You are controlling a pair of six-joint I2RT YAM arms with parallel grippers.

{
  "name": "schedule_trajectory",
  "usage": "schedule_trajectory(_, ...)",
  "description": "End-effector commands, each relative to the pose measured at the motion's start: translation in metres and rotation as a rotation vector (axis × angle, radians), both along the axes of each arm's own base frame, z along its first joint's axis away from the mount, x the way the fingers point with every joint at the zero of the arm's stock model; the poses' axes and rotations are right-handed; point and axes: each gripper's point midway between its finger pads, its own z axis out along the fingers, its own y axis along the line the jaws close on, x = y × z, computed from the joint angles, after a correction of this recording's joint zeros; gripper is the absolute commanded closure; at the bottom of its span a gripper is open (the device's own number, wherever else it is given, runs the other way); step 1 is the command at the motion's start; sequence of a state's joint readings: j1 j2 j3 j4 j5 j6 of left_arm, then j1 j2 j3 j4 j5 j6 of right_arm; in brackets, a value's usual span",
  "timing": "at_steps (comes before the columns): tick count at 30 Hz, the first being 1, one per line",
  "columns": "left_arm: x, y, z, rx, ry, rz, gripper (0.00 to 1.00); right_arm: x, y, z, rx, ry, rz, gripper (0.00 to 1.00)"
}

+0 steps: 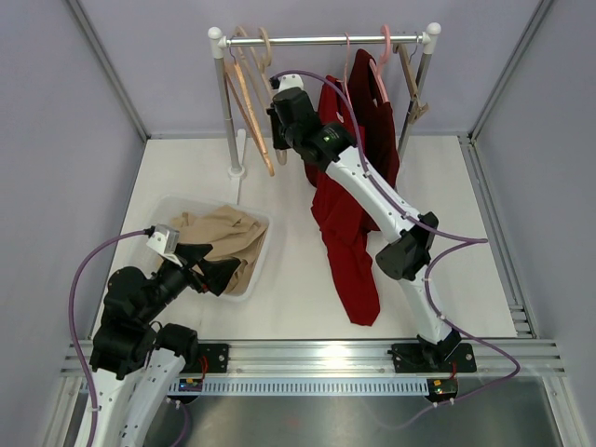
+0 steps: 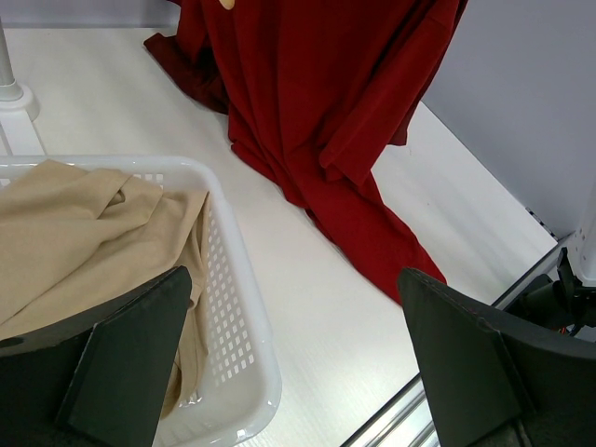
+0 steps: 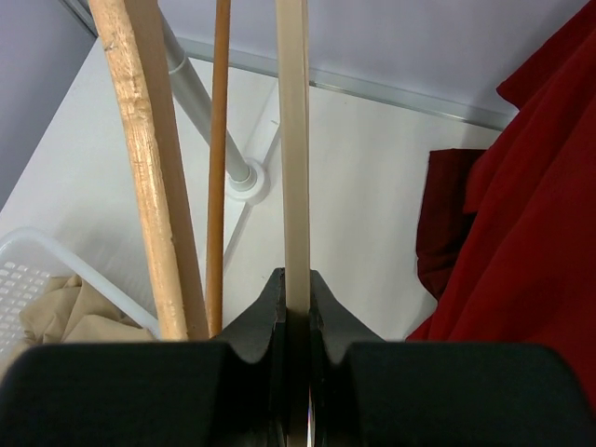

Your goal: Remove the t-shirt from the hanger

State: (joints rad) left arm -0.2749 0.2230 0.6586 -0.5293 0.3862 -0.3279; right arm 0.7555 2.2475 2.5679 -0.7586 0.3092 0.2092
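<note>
The hook of the pale wooden hanger is over the rack's bar, so the hanger would stay hung; my right gripper should release it.
The red t-shirt [image 1: 349, 242] hangs from a pink hanger [image 1: 382, 70] at the right of the rack's rail, and its lower part trails across the table. It also shows in the left wrist view [image 2: 307, 93] and the right wrist view [image 3: 531, 214]. My right gripper [image 1: 277, 116] is up by the rack's left side, left of the t-shirt. In the right wrist view [image 3: 296, 284] it is shut on the arm of a pale wooden hanger [image 3: 293, 140]. My left gripper [image 1: 212, 265] is open and empty [image 2: 293, 345] over the basket's near right corner.
A white basket [image 1: 168, 209] at the left holds a beige garment [image 1: 219, 237]; its rim [image 2: 251, 345] lies below the left fingers. Other wooden hangers [image 3: 149, 168] hang beside the gripped one. The rack's left post [image 1: 226, 112] stands at the back.
</note>
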Motion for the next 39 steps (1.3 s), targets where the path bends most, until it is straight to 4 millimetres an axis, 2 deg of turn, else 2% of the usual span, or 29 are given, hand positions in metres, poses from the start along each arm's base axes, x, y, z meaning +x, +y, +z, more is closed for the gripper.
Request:
schedule_trajectory(1,-0.003,-0.006,0.006,-0.006,-0.036,-0.040,0.01,-0.003,0.002,0.036,0.086,-0.054,0.045,1.00)
schedule_trajectory(5,-0.003,-0.006,0.006,-0.006,-0.036,-0.040,0.01,-0.005,-0.001,0.044,0.128,-0.039,0.091,1.00)
schedule_trajectory(13,-0.003,-0.006,0.006,-0.006,-0.033,-0.042,0.01,-0.009,0.000,0.026,0.184,0.082,0.223,1.00)
schedule_trajectory(16,-0.002,-0.005,0.006,-0.005,-0.033,-0.039,0.01,-0.012,0.001,0.024,0.184,0.089,0.236,1.00)
schedule_trajectory(17,-0.002,-0.005,0.006,-0.005,-0.033,-0.039,0.01,-0.014,-0.001,0.033,0.196,0.073,0.234,0.99)
schedule_trajectory(18,-0.002,-0.005,0.006,-0.005,-0.033,-0.036,0.01,-0.013,-0.003,0.035,0.199,0.064,0.222,0.94)
schedule_trajectory(19,-0.002,-0.005,0.006,-0.005,-0.035,-0.034,0.01,-0.018,-0.008,0.041,0.204,0.056,0.216,0.78)
schedule_trajectory(21,-0.002,-0.005,0.006,-0.005,-0.035,-0.034,0.01,-0.020,-0.013,0.057,0.223,0.016,0.204,0.62)
schedule_trajectory(22,-0.001,-0.005,0.006,-0.005,-0.035,-0.033,0.01,-0.022,-0.016,0.054,0.217,0.020,0.200,0.55)
schedule_trajectory(23,-0.001,-0.004,0.006,-0.005,-0.035,-0.031,0.01,-0.030,-0.023,0.076,0.241,-0.021,0.201,0.46)
schedule_trajectory(24,-0.001,-0.004,0.005,-0.004,-0.032,-0.030,0.01,-0.035,-0.026,0.083,0.246,-0.034,0.204,0.43)
schedule_trajectory(25,-0.001,-0.004,0.005,-0.005,-0.032,-0.031,0.01,-0.038,-0.028,0.079,0.236,-0.026,0.206,0.40)
schedule_trajectory(26,-0.001,-0.004,0.005,-0.005,-0.032,-0.031,0.01,-0.049,-0.038,0.100,0.258,-0.063,0.207,0.35)
schedule_trajectory(27,-0.001,-0.005,0.005,-0.005,-0.030,-0.033,0.01,-0.054,-0.041,0.104,0.258,-0.070,0.211,0.33)
schedule_trajectory(28,-0.001,-0.004,0.005,-0.006,-0.031,-0.030,0.01,-0.057,-0.045,0.093,0.237,-0.053,0.207,0.31)
schedule_trajectory(29,-0.001,-0.004,0.006,-0.006,-0.033,-0.030,0.01,-0.069,-0.054,0.112,0.253,-0.089,0.211,0.29)
schedule_trajectory(30,0.000,-0.004,0.005,-0.006,-0.031,-0.028,0.01,-0.075,-0.060,0.114,0.248,-0.097,0.209,0.27)
schedule_trajectory(31,0.000,-0.004,0.005,-0.005,-0.030,-0.028,0.01,-0.077,-0.065,0.101,0.220,-0.077,0.203,0.26)
schedule_trajectory(32,0.000,-0.004,0.005,-0.005,-0.030,-0.026,0.01,-0.088,-0.075,0.117,0.233,-0.115,0.199,0.27)
schedule_trajectory(33,0.000,-0.003,0.006,-0.006,-0.031,-0.023,0.01,-0.090,-0.084,0.117,0.221,-0.126,0.169,0.27)
schedule_trajectory(34,0.000,-0.003,0.005,-0.004,-0.031,-0.022,0.01,-0.091,-0.089,0.106,0.192,-0.120,0.159,0.28)
schedule_trajectory(35,0.000,-0.003,0.006,-0.006,-0.033,-0.020,0.01,-0.099,-0.100,0.119,0.197,-0.153,0.147,0.29)
schedule_trajectory(39,0.002,-0.003,0.005,-0.005,-0.028,-0.017,0.01,-0.096,-0.128,0.118,0.136,-0.164,0.068,0.39)
